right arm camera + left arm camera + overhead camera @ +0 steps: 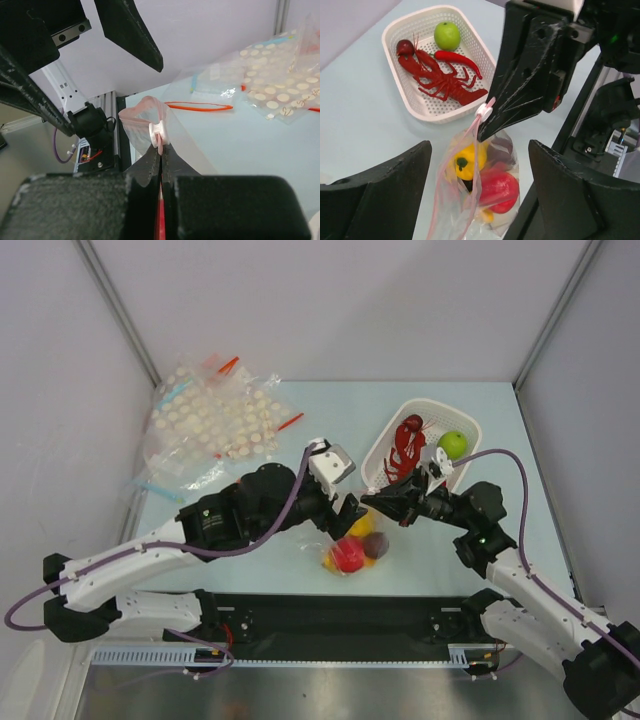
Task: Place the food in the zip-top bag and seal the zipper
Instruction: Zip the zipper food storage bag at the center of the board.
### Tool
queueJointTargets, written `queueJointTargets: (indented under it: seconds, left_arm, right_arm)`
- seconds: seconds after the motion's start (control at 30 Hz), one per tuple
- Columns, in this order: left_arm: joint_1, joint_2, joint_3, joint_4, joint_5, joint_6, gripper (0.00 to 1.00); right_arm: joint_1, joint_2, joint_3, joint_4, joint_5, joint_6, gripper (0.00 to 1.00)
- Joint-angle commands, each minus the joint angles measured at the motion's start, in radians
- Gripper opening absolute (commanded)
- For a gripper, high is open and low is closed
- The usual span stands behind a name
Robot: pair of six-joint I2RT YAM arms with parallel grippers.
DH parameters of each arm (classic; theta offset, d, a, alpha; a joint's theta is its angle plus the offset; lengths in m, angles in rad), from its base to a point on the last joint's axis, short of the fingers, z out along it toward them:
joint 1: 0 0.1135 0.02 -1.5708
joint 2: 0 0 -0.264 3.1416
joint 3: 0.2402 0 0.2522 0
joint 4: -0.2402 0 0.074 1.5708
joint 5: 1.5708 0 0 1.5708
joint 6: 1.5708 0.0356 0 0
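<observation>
I will seal the bag, so next I will grab the white slider (372,492) (484,112) with my left gripper and leave the zipper beside the slider to my right gripper.
The zip-top bag (442,205) hangs upright over the table, below the grippers in the top view (345,558). It holds the yellow bell pepper (465,160), red apple (501,190), dark purple fruit (503,148) and mango (488,216). My right gripper (161,152) is shut on the pinkish-red zipper (473,137) just below its white slider (158,134). The mouth stands open to the left of the slider. My left gripper (480,200) is open, its fingers either side of the bag and apart from it. The red lobster (440,77) and green apple (447,35) lie in the basket.
The white perforated basket (427,114) stands at the back right (440,405) and also holds a red chili (457,59) and a small dark red fruit (405,47). Clear bags printed with white dots (215,420) lie piled at the back left.
</observation>
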Motion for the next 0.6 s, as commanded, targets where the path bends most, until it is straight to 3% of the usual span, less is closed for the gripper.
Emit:
queueJointTargets:
  seconds: [0.0,0.1,0.13,0.17,0.23,0.57]
  left_arm:
    - [-0.001,0.022,0.098,-0.05,0.074,0.21,0.83]
    - [-0.001,0.002,0.075,0.0,0.089,0.336,0.74]
    - [0.001,-0.019,0.057,0.02,0.103,0.365,0.69]
    - [0.001,-0.028,0.017,0.066,0.117,0.411,0.57]
    - [0.001,-0.045,-0.018,0.106,0.138,0.436,0.5]
    - [0.007,-0.139,-0.202,0.226,0.287,0.519,0.5]
  right_arm:
    - [0.012,0.006,0.066,-0.012,-0.029,-0.01,0.0]
    - [0.018,0.003,0.067,-0.012,-0.036,-0.01,0.0]
    - [0.018,0.003,0.067,-0.014,-0.036,-0.01,0.0]
    - [0.02,0.003,0.069,-0.012,-0.041,-0.009,0.0]
    - [0.024,0.003,0.073,-0.011,-0.051,-0.007,0.0]
    - [0.069,0.01,0.101,-0.067,-0.092,-0.068,0.0]
